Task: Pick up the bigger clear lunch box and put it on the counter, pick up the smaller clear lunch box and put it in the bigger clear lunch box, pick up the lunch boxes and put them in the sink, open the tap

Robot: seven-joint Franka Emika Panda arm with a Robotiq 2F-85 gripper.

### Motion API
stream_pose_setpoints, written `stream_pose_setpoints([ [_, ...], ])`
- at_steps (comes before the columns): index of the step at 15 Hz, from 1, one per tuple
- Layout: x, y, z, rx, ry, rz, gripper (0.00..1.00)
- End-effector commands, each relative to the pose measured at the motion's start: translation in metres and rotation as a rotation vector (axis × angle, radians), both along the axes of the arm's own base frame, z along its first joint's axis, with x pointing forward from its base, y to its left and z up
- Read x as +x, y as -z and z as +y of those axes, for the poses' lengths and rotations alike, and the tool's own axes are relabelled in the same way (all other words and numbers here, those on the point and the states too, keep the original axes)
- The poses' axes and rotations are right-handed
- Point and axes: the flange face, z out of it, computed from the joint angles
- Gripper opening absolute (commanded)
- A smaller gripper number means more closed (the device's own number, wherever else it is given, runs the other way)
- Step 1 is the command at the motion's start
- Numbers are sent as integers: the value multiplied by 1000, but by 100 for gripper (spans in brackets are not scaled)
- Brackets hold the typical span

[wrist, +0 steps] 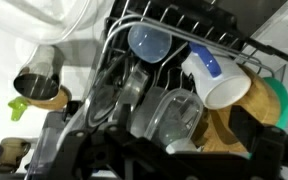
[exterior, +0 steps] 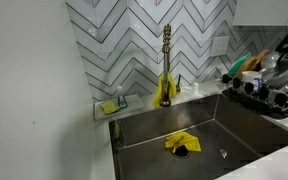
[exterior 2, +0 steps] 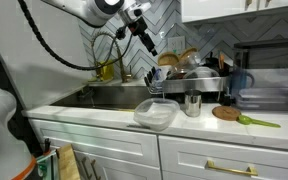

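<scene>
The robot's gripper should take hold of the smaller clear lunch box next by its exposed rim edge, so that its base stays free to go into the bigger one.
A clear lunch box (exterior 2: pixel 156 113) with rounded corners sits on the white counter (exterior 2: pixel 99 112), in front of the dish rack (exterior 2: pixel 184 76). By its look it is the bigger one. A second clear lunch box (wrist: pixel 169 115), seemingly the smaller, leans on edge inside the rack among cups. My gripper (exterior 2: pixel 144 38) hangs open above the rack, holding nothing. In the wrist view the gripper (wrist: pixel 184 150) is just short of that second box. The steel sink (exterior: pixel 229 120) lies beside the rack. The brass tap (exterior: pixel 166 62) stands upright behind the sink.
A yellow cloth (exterior: pixel 181 143) lies by the drain. The rack also holds a blue cup (wrist: pixel 149 42) and a white mug (wrist: pixel 217 80). A steel cup (exterior 2: pixel 192 104), a cork coaster (exterior 2: pixel 227 113) and a green utensil (exterior 2: pixel 260 122) are on the counter. A small soap tray (exterior: pixel 111 105) stands near the tiled wall.
</scene>
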Motion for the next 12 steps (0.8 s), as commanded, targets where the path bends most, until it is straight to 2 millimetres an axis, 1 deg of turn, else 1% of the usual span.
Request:
stream_pose_setpoints([
  [1, 35, 5, 1, -131, 59, -48, 100],
  [4, 58, 15, -4, -212, 135, -42, 100],
  [7, 78, 32, -10, -249, 189, -5, 100],
  [10, 102, 47, -14, -219, 221, 3, 100],
  [12, 112, 55, -14, -181, 225, 25, 100],
])
